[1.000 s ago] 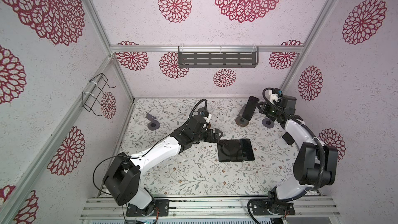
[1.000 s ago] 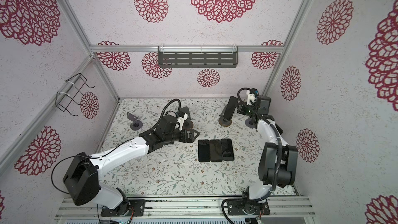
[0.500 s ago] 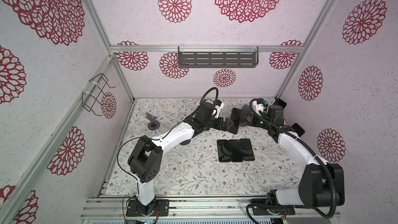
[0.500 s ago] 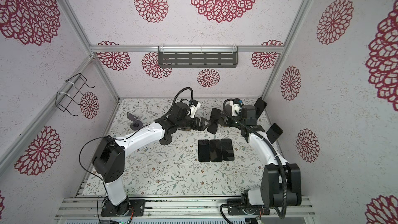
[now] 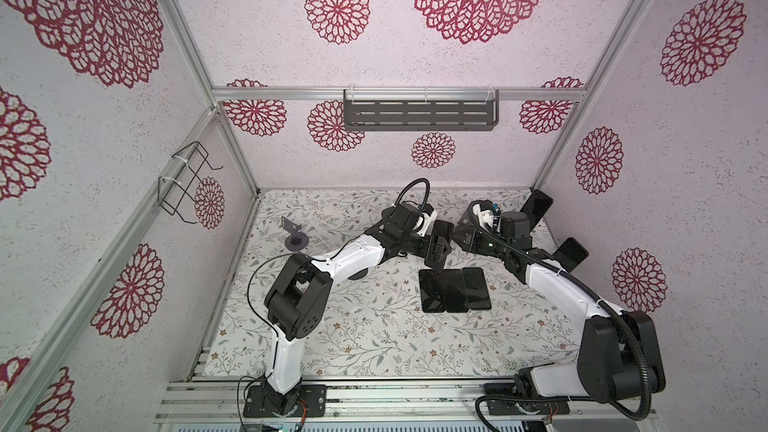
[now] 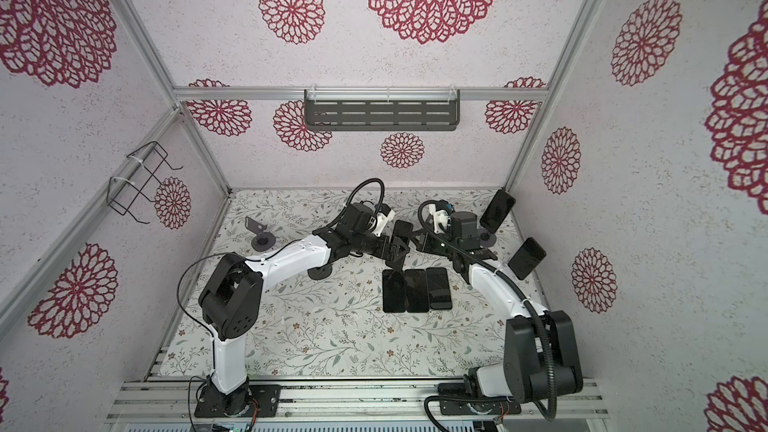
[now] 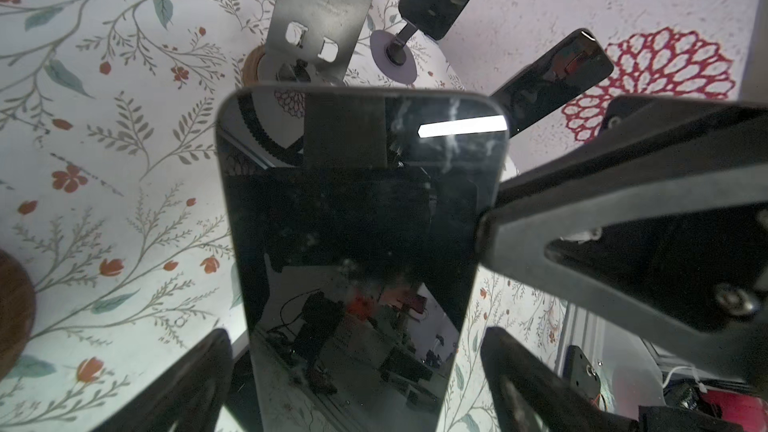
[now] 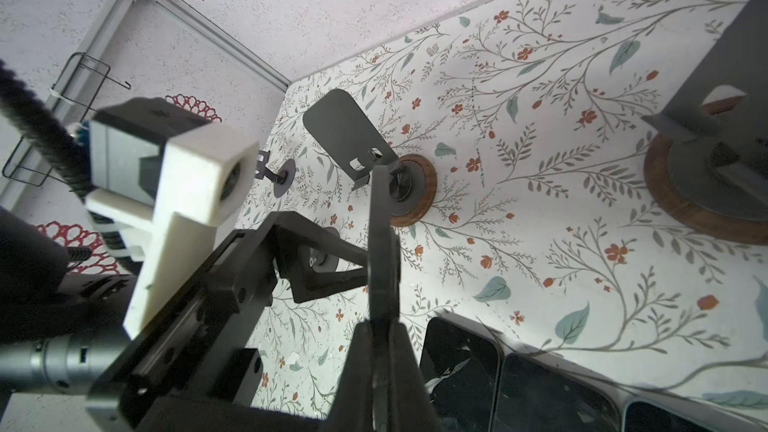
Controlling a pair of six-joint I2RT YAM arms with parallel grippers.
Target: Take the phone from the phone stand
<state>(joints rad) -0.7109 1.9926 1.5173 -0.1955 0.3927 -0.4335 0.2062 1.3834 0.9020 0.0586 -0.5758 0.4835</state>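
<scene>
My left gripper's fingers reach well along the edges of the phone, so it should close on the phone now.
A black phone hangs in the air above the middle of the table, clear of any stand. My right gripper is shut on it, and the right wrist view shows the phone edge-on between the jaws. My left gripper is open, with one finger on either side of the phone and a gap at each. The empty grey phone stand on its wooden base stands just beyond the phone.
Three phones lie flat side by side in front of the grippers. Two more phones sit on stands at the right wall. A second empty stand is under the left arm. A small stand is at the back left.
My right gripper has carried the phone from the stand at the back right toward the middle. My left arm swung right and its open fingers now straddle the phone.
</scene>
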